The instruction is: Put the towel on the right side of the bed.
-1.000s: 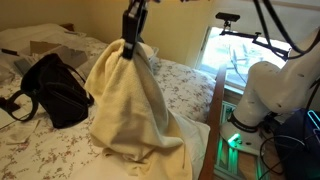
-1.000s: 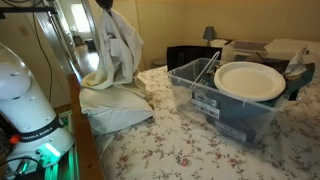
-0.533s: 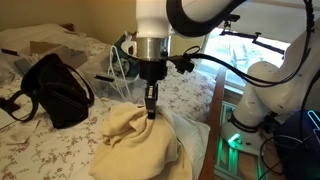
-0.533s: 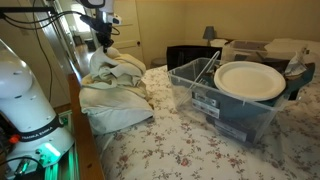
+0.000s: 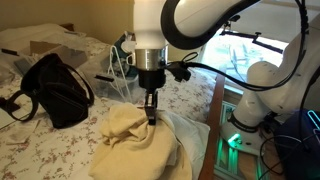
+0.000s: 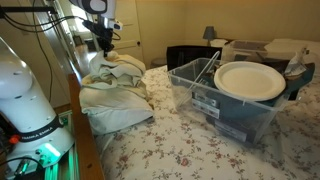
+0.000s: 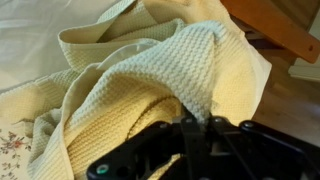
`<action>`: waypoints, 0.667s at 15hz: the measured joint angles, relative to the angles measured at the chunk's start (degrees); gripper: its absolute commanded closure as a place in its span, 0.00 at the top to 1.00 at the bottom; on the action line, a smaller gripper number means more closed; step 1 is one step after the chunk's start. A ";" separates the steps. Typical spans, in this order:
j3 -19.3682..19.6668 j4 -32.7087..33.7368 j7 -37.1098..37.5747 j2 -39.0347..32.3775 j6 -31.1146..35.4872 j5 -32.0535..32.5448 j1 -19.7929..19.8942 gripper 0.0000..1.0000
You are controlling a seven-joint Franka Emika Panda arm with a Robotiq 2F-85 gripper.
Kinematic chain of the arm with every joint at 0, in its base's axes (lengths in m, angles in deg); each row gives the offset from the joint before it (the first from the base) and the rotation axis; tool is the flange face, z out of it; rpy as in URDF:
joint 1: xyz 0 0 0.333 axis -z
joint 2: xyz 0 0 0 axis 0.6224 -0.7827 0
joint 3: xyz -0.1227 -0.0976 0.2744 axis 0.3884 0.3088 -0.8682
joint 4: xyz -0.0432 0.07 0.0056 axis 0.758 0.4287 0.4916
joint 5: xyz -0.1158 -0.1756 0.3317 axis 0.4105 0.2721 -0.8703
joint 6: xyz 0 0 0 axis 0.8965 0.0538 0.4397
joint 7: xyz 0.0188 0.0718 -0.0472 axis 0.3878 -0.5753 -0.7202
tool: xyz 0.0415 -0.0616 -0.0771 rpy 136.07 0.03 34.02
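Observation:
The towel should stay in my gripper until its pinched fold (image 5: 160, 133) (image 7: 196, 68) reaches the lower folds, so I should lower it about 15 cm before letting go. My fingers are holding that fold up above them.
The cream-yellow towel (image 5: 140, 145) lies in a crumpled heap on the flowered bed (image 5: 40, 150), close to the brown wooden side rail (image 5: 213, 120). It also shows in an exterior view (image 6: 115, 72) on top of white bedding, and it fills the wrist view (image 7: 150, 70). My gripper (image 5: 151, 116) points straight down at the top of the heap, as an exterior view (image 6: 103, 45) also shows. In the wrist view the fingers (image 7: 195, 122) are shut on a fold of the towel.
A black bag (image 5: 55, 90) lies on the bed beside the towel. A clear plastic bin (image 6: 200, 85) holding a white plate (image 6: 250, 80) stands on the bed. White bedding (image 6: 115, 108) lies under the towel. The robot base (image 5: 265, 95) stands beyond the rail.
One second ago the towel hung high from the gripper. The gripper has come down and the towel has collapsed into a heap on the bed; the gripper has moved a little further down in the last half second.

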State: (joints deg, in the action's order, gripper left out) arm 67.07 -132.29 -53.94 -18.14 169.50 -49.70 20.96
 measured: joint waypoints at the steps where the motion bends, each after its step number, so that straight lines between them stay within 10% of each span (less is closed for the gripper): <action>1: -0.62 0.01 -0.01 -2.00 1.29 0.02 -0.06 0.02; 9: -3.73 1.58 5.74 -20.69 14.23 10.64 -1.73 0.02; 10: -3.74 2.20 5.75 -22.28 14.53 10.90 -1.90 0.33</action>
State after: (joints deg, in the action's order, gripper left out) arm 63.33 -130.09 -48.18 -40.41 184.03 -38.80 19.06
